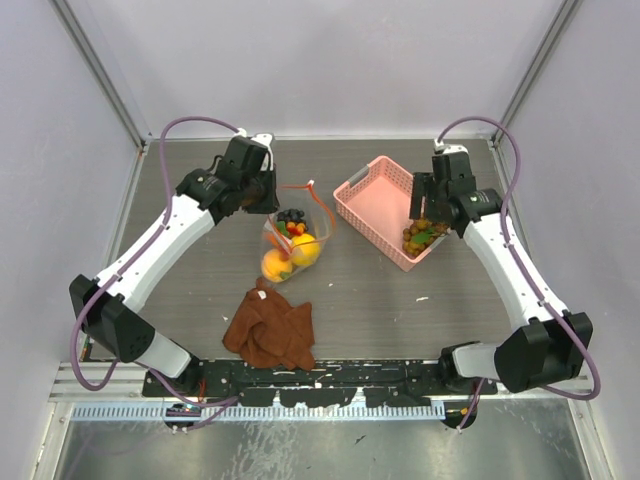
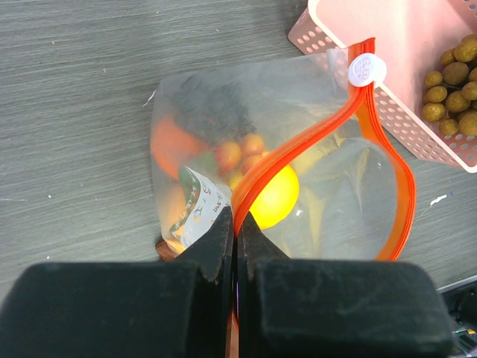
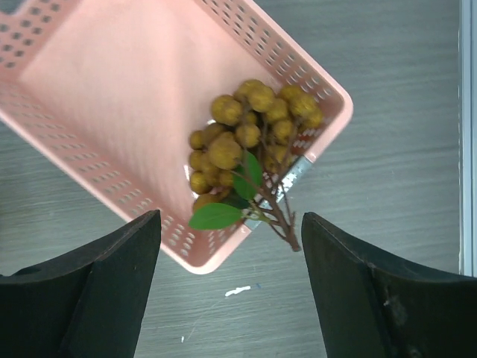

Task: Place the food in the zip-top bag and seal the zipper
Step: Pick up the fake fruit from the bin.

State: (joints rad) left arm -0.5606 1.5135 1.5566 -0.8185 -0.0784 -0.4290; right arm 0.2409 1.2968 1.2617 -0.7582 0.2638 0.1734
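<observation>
My right gripper needs to take the brownish longans [image 3: 250,134] by the bare stem end [image 3: 288,232]. Then the fruit stays free to go into the zip-top bag first.
The clear zip-top bag [image 1: 292,238] lies mid-table with its mouth gaping. It holds an orange fruit [image 1: 274,266], a yellow round fruit [image 1: 305,249] and dark purple grapes [image 1: 291,216]. My left gripper [image 2: 238,224] is shut on the orange-red zipper strip [image 2: 298,145] at the bag's mouth; the white slider [image 2: 367,70] sits at the far end. The brownish longans [image 3: 250,134] with green leaves lie in a corner of the pink basket [image 3: 112,97]. My right gripper [image 3: 231,239] is open and empty, above the basket's corner.
A rust-brown cloth [image 1: 270,329] lies crumpled near the front, just below the bag. The pink basket [image 1: 372,215] stands right of the bag, and its corner also shows in the left wrist view [image 2: 335,30]. White walls enclose the table.
</observation>
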